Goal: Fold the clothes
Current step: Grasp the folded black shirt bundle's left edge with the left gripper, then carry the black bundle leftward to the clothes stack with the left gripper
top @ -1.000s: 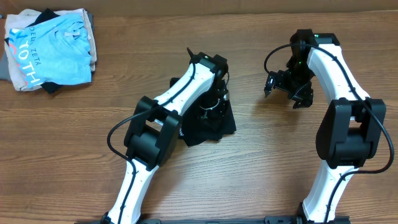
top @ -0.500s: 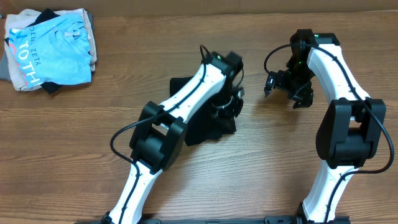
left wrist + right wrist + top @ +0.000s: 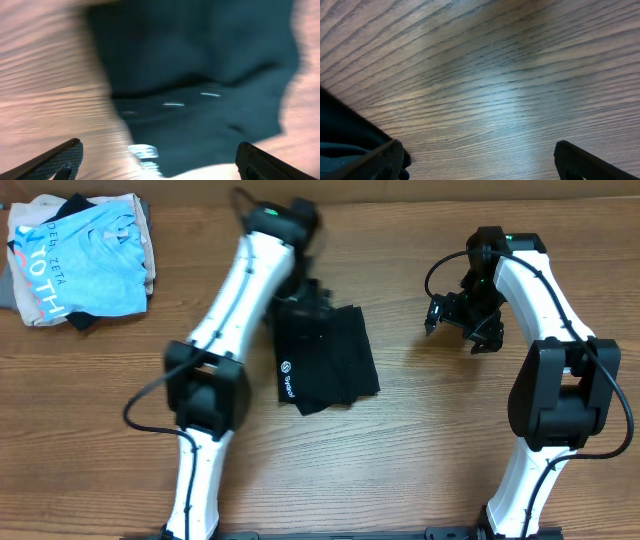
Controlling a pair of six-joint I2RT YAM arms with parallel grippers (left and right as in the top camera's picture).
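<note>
I should next use my left gripper to grab the folded black T-shirt by its left edge, layers together, so it can be laid folded on the pile.
The clothes, a black T-shirt [image 3: 330, 355], lie folded into a rough rectangle mid-table, with a small white logo [image 3: 287, 377] on the left part. My left gripper [image 3: 308, 283] hovers blurred over the shirt's far edge. In the left wrist view it [image 3: 160, 165] is open, with only smeared black fabric [image 3: 200, 75] and wood beneath it. My right gripper [image 3: 455, 330] hangs open above bare wood to the right of the shirt. The right wrist view shows its fingers [image 3: 387, 160] wide apart and a corner of the black shirt [image 3: 340, 132] at the left edge.
A pile of other clothes topped by a light blue shirt with white lettering [image 3: 85, 260] sits at the far left corner. Wooden table [image 3: 450, 420] stretches around the black shirt.
The left gripper has opened, let go of the black shirt and swung up toward the far side. The shirt now lies uncovered with its logo showing. The right arm has not moved.
</note>
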